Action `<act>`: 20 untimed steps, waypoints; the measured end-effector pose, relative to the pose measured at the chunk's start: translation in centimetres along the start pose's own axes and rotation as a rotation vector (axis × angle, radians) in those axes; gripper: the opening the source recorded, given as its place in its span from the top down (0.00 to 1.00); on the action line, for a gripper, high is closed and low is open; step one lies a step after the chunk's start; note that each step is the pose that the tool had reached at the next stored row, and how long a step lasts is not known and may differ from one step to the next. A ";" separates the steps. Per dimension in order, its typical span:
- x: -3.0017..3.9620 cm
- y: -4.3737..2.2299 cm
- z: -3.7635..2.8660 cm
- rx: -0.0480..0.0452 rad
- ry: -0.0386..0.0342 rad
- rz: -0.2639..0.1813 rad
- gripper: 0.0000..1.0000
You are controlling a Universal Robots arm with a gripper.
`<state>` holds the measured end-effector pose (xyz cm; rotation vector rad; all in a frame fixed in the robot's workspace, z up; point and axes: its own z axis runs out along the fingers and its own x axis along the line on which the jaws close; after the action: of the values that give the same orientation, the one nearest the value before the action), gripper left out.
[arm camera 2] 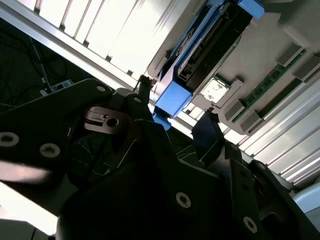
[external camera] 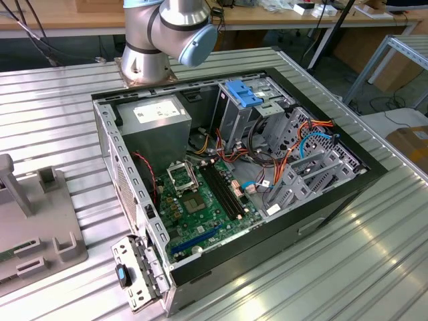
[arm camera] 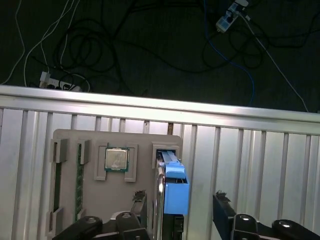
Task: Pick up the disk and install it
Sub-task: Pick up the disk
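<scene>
The tray slot point(arm camera: 167, 147) holds the disk upright on its thin edge, so my gripper should next grip across its two flat sides.
The disk point(arm camera: 169, 200) stands on edge in a slot of a grey holder tray point(arm camera: 140, 145), its blue plastic rail facing me. In the second wrist view the disk point(arm camera 2: 210, 40) shows its dark side and connector edge between blue rails. My gripper point(arm camera: 179, 197) is open and low over it. One black fingertip point(arm camera: 140, 196) is close beside the disk. The other fingertip point(arm camera: 220, 199) stands farther off on the opposite side. Both fingers point(arm camera 2: 144, 82) flank the blue rail end in the second wrist view, where the gripper point(arm camera 2: 177, 97) holds nothing.
The holder tray point(external camera: 40, 234) also carries a processor chip point(arm camera: 116, 160) and a memory stick point(arm camera: 79, 185). The open computer case point(external camera: 134, 200) lies on the ribbed metal table, with a blue-latched drive cage point(external camera: 244, 93) at its far side. The table edge point(arm camera: 150, 107) drops to cables on the floor.
</scene>
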<state>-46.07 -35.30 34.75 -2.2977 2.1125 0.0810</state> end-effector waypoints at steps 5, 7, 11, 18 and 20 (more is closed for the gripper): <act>0.00 0.00 0.03 0.0000 0.0000 0.000 0.28; 0.01 0.00 0.23 0.0002 -0.0003 0.000 0.28; 0.04 -0.02 0.84 -0.0001 -0.0002 0.000 0.28; 0.08 -0.03 1.51 0.0001 -0.0003 0.000 0.28; 0.09 -0.04 1.80 0.0001 -0.0003 0.000 0.28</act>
<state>-46.07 -35.30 32.94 -2.2976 2.1123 0.0812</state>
